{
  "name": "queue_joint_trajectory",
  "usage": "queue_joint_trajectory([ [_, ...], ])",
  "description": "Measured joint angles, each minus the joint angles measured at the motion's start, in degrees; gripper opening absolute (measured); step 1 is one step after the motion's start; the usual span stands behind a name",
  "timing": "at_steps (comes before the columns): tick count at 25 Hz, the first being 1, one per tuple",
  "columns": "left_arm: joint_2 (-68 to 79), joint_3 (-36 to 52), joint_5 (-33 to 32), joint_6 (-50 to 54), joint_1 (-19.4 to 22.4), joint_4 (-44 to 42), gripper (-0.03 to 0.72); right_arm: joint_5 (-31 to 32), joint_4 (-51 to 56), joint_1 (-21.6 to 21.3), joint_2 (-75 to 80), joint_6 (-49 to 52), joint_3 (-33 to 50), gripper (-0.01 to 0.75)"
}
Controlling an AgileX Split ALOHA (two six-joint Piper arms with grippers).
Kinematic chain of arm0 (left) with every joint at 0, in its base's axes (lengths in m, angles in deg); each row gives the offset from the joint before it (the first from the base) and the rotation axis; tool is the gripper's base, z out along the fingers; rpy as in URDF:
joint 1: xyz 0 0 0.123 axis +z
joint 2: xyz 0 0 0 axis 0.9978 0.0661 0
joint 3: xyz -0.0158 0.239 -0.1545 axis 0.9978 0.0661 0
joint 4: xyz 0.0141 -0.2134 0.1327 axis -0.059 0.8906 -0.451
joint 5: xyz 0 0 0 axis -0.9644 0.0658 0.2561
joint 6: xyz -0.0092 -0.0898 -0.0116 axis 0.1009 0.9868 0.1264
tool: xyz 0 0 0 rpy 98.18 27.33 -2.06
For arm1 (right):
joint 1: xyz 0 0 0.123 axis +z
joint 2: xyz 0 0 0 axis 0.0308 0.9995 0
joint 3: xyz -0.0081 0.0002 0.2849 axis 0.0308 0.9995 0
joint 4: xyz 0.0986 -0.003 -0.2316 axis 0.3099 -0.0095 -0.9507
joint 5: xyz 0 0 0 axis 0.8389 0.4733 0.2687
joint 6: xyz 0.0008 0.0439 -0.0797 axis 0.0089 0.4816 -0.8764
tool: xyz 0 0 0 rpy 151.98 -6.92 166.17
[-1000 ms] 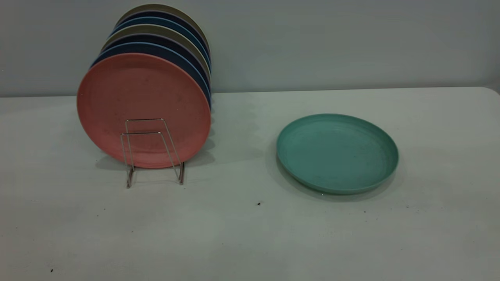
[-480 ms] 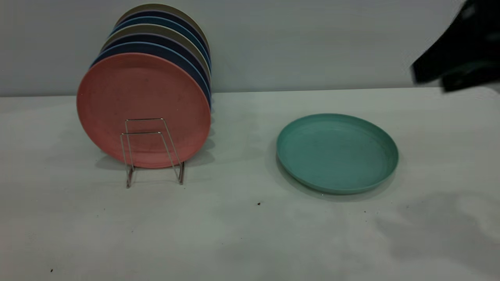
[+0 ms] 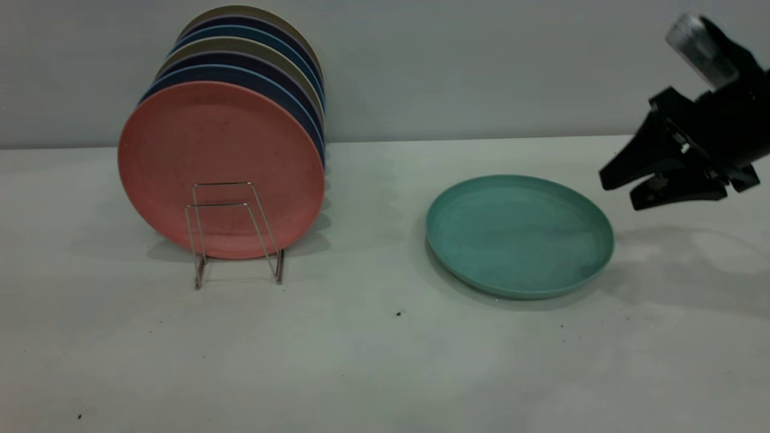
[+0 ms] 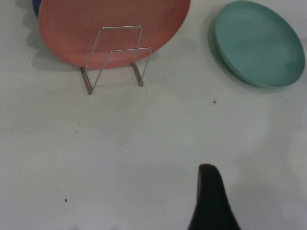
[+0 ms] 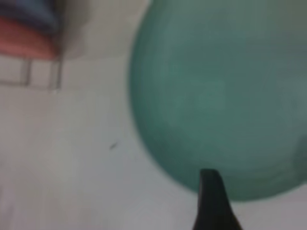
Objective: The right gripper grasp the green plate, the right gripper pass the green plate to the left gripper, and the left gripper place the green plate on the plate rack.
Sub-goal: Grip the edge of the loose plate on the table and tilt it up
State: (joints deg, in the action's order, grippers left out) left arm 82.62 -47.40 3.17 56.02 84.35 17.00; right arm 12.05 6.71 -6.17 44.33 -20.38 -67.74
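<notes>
The green plate needs to be grabbed next by its rim point(image 3: 612, 234) with my right gripper. Then my right gripper needs to pass the plate to my left gripper for the plate rack point(image 3: 219, 205).
The green plate point(image 3: 520, 234) lies flat on the white table, right of centre. It also shows in the left wrist view point(image 4: 259, 43) and fills much of the right wrist view point(image 5: 220, 96). My right gripper point(image 3: 616, 193) hangs in the air just right of the plate's right rim, pointing left at it, open and empty. The plate rack point(image 3: 219, 205) stands at the left, with a free wire loop at its front point(image 4: 122, 27). My left gripper point(image 4: 211, 201) shows only as a black tip in its own wrist view, well in front of rack and plate, holding nothing visible.
A salmon-pink plate point(image 3: 216, 150) stands upright at the front of the rack, with several dark blue and olive plates point(image 3: 252, 54) behind it. A grey wall point(image 3: 481, 60) closes the back of the table. Small dark specks dot the tabletop.
My right gripper has come into view from the upper right and moved down and left, close to the green plate's right rim. The plate and the rack have not moved.
</notes>
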Motion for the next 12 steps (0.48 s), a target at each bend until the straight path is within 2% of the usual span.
queue_joint_trajectory([
  [4, 0.0, 0.0, 0.3, 0.0, 0.0, 0.0, 0.516, -1.4, 0.0, -2.1, 3.3, 0.2, -2.0, 0.498],
  [12, 0.0, 0.0, 0.4, 0.0, 0.0, 0.0, 0.516, -3.5, 1.7, -2.3, 9.9, -1.0, -3.3, 0.498],
])
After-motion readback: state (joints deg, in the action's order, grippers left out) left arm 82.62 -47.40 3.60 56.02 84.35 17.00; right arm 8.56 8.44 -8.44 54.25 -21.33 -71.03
